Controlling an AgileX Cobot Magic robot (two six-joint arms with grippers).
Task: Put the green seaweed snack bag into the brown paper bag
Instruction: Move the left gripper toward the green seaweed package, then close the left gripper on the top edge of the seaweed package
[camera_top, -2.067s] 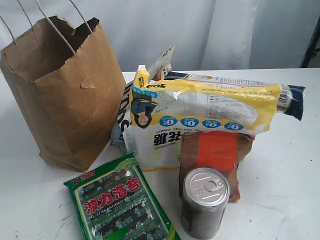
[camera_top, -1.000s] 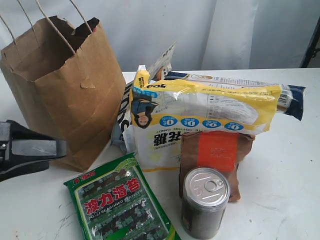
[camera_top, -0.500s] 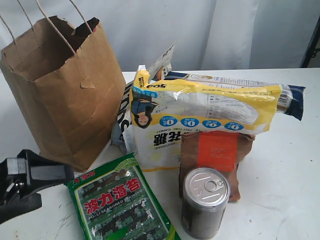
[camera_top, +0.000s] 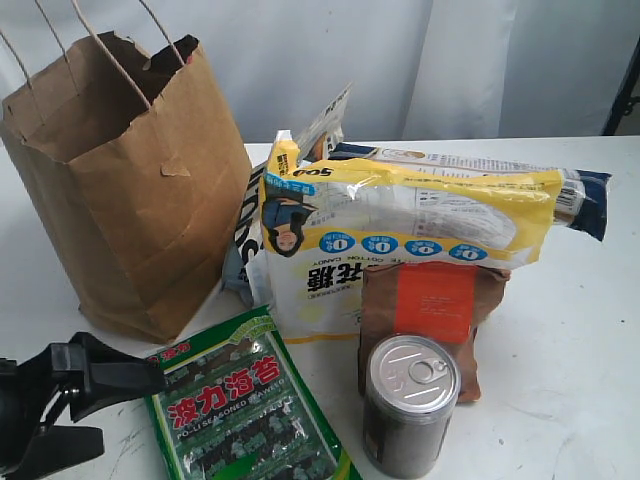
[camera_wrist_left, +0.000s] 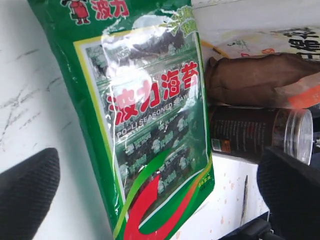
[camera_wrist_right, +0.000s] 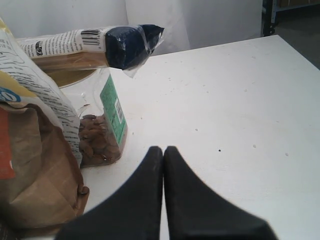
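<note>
My left gripper grabs the green seaweed snack bag (camera_top: 245, 465) by its left edge next, to put the bag into the brown paper bag (camera_top: 130, 200).
The green seaweed snack bag (camera_top: 240, 410) lies flat on the white table at the front, red characters up. Behind it to the left stands the brown paper bag (camera_top: 130, 200), upright, its torn rim open. My left gripper (camera_top: 130, 410) is at the lower left, open, one finger tip right at the packet's left edge. In the left wrist view the seaweed bag (camera_wrist_left: 150, 115) fills the space between the two spread fingers (camera_wrist_left: 27, 195) of the left gripper (camera_wrist_left: 157, 165). My right gripper (camera_wrist_right: 163, 150) is shut and empty over bare table; the exterior view does not show it.
A large yellow-and-white candy bag (camera_top: 400, 240) leans behind a small brown pouch with an orange label (camera_top: 430, 310) and a metal-topped can (camera_top: 408, 405), all just right of the seaweed bag. A jar of nuts (camera_wrist_right: 102, 135) and a blue-ended packet (camera_wrist_right: 130, 42) sit near the right gripper.
The left gripper entered from the left edge, then dropped lower and moved right up to the seaweed bag's left edge. Nothing else has moved.
</note>
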